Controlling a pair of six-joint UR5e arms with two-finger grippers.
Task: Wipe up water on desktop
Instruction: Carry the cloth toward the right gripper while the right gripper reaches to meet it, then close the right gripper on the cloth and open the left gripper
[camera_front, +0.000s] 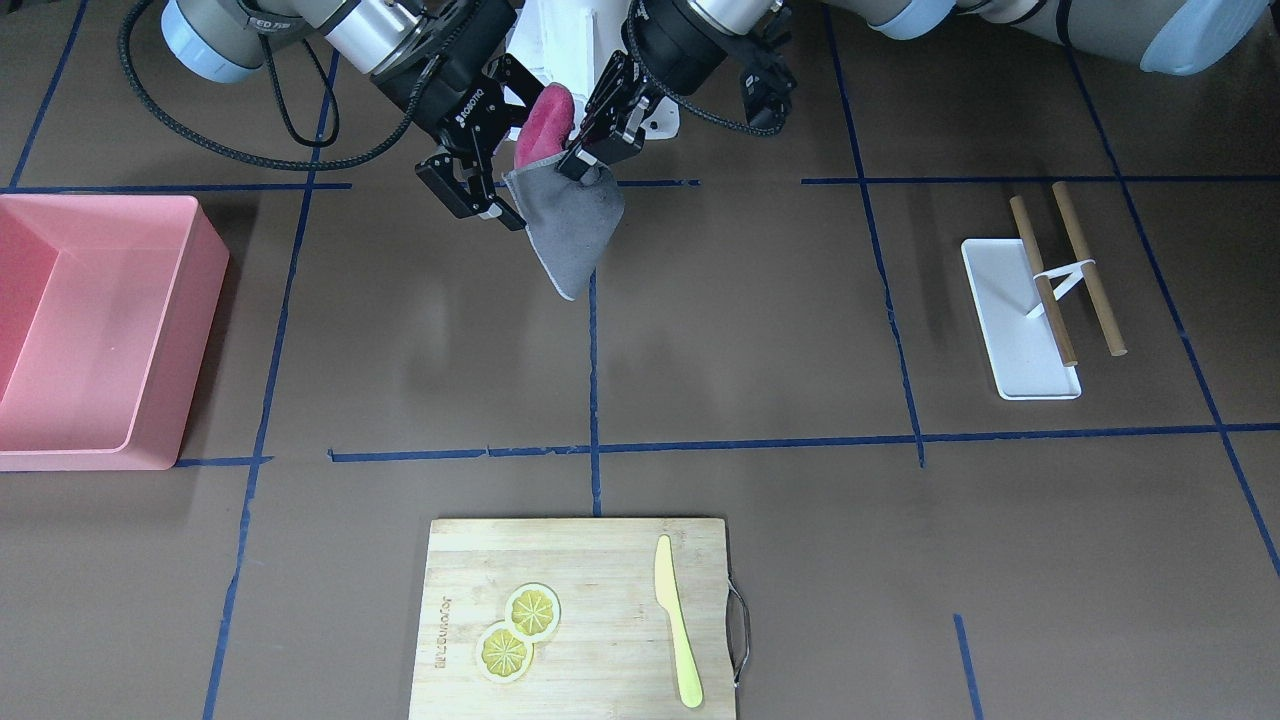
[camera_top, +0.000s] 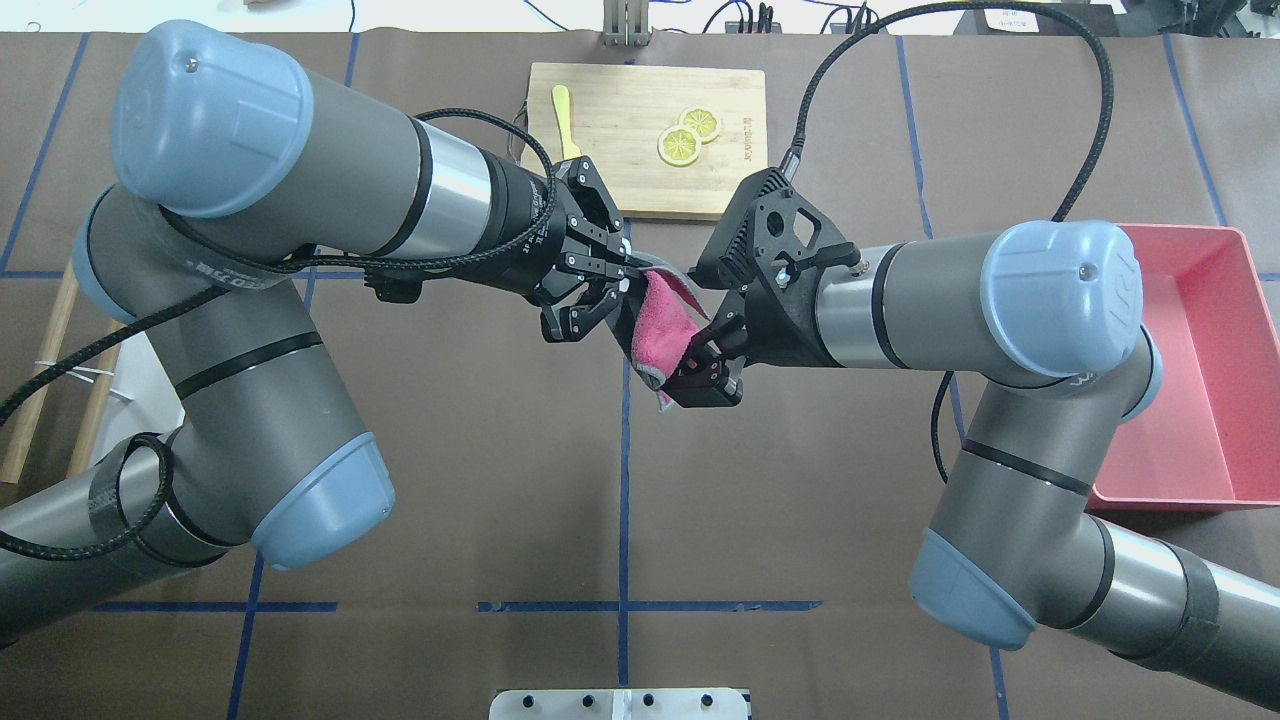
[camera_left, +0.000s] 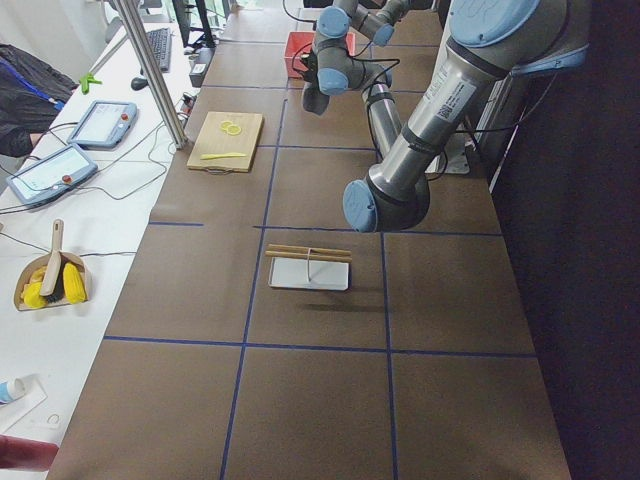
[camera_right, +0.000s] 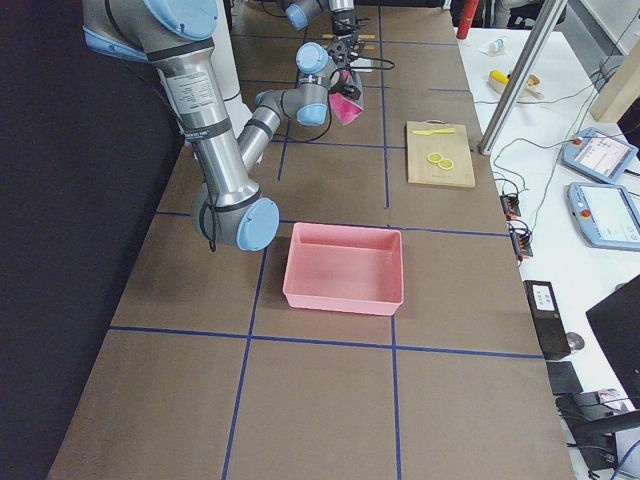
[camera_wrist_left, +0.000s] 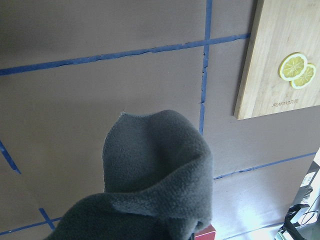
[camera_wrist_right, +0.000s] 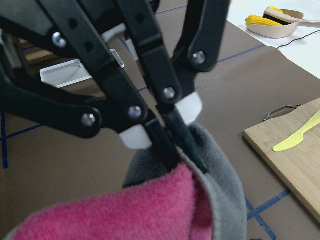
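Note:
I should next use my right gripper to grab the pink and grey cloth by its folded pink part (camera_front: 542, 124) (camera_wrist_right: 125, 215). Then I can carry it over to the pink bin.
The desktop (camera_front: 750, 330) is dark brown with blue tape lines; I see no water on it. A cloth (camera_front: 570, 230), grey on one side and pink on the other, hangs in the air above the table's robot side. My left gripper (camera_front: 585, 160) is shut on the cloth's upper edge; the right wrist view shows its fingers (camera_wrist_right: 172, 127) pinched on the cloth (camera_wrist_right: 165, 210). My right gripper (camera_front: 490, 205) is open right beside the cloth, its jaws spread by the pink side. In the overhead view the left gripper (camera_top: 640, 268) and right gripper (camera_top: 700, 375) face each other across the cloth (camera_top: 665, 325).
A pink bin (camera_front: 90, 330) stands on the robot's right side. A bamboo cutting board (camera_front: 600, 560) with lemon slices (camera_front: 518, 630) and a yellow knife (camera_front: 676, 620) lies at the far edge. A white tray (camera_front: 1010, 340) with two wooden sticks (camera_front: 1088, 270) lies on the robot's left.

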